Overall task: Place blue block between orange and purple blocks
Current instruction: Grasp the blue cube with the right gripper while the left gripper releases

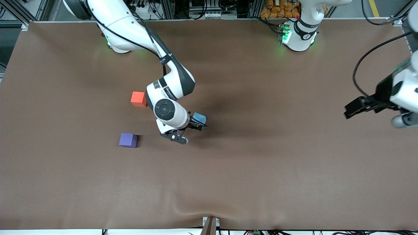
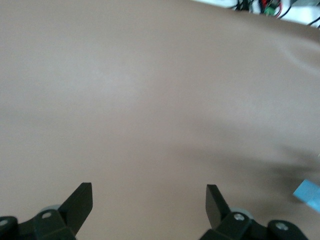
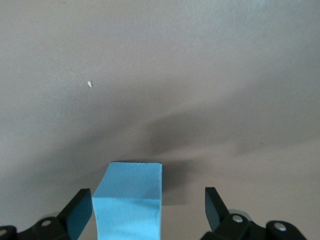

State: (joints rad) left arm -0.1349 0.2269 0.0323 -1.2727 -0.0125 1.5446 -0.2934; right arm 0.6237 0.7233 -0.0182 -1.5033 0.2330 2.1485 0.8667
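The right gripper picks up the blue block (image 1: 199, 118) by its opposite sides next, to place it between the orange and purple blocks.
The light blue block (image 1: 199, 118) sits on the brown table, toward the left arm's end from the other two cubes. My right gripper (image 1: 197, 125) is down around it and open. In the right wrist view the blue block (image 3: 129, 200) stands between the fingers, against one finger (image 3: 80, 210) with a gap to the other. The orange block (image 1: 138, 99) lies farther from the front camera than the purple block (image 1: 128, 140), with a gap between them. My left gripper (image 1: 351, 111) waits open and empty over the left arm's end of the table.
The brown table cover (image 1: 261, 163) has a wrinkle near its front edge. The left wrist view shows bare cover between the left gripper's (image 2: 149, 192) fingers and a corner of the blue block (image 2: 309, 194) at its edge.
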